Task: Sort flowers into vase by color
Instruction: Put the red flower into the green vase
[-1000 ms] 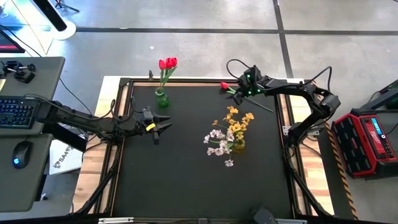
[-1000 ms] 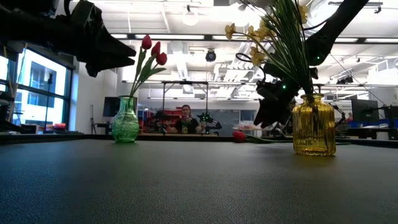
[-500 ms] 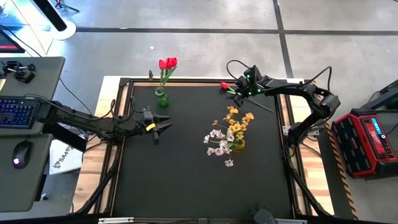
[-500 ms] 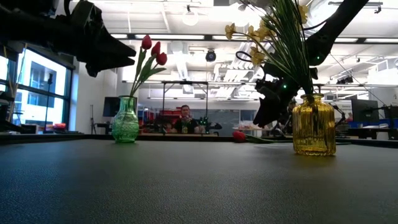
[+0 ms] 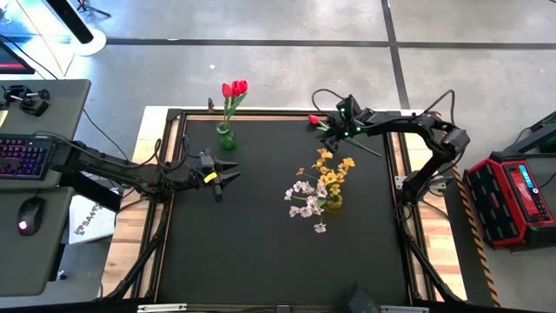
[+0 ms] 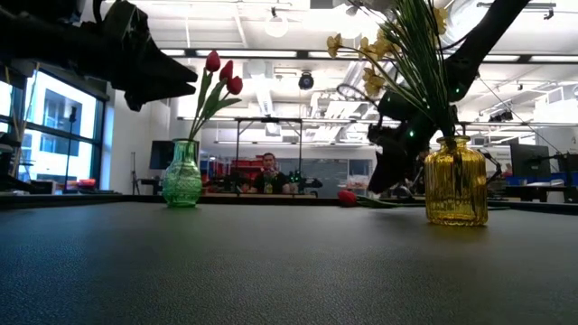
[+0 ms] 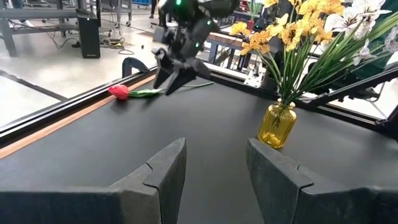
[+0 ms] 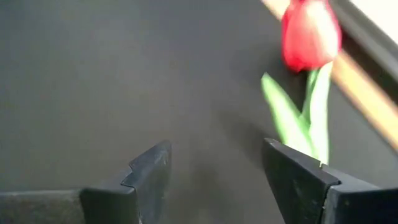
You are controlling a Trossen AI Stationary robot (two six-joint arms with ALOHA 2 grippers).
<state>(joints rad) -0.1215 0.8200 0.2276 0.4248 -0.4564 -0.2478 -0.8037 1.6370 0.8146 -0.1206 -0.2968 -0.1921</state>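
Observation:
My right gripper reaches the red tulip next and grabs its stem at the leaves, to sort the tulip into the green vase.
One red tulip lies flat on the black table near its far edge, its stem running toward the right; its bloom also shows in the right wrist view. My right gripper hovers open just over the stem, fingers pointing down. The leaves run beside one finger rather than through the gap. A green vase holds several red tulips. A yellow vase holds the yellow and the white-pink sprays. My left gripper waits open at the table's left, above the surface. My right gripper stands open over the lying tulip's stem just behind the bloom, coming from above. One finger is right against the leaves in the wrist view, and I cannot tell whether it touches them.
Bare black mat spreads across the near half of the table. A raised wooden rim edges the table just beyond the lying tulip. Desks with a keyboard stand left of the table, and a red case stands to its right.
My right gripper has crept a little toward the lying tulip's bloom and dipped slightly lower over the stem, staying open. The tulip has not moved.

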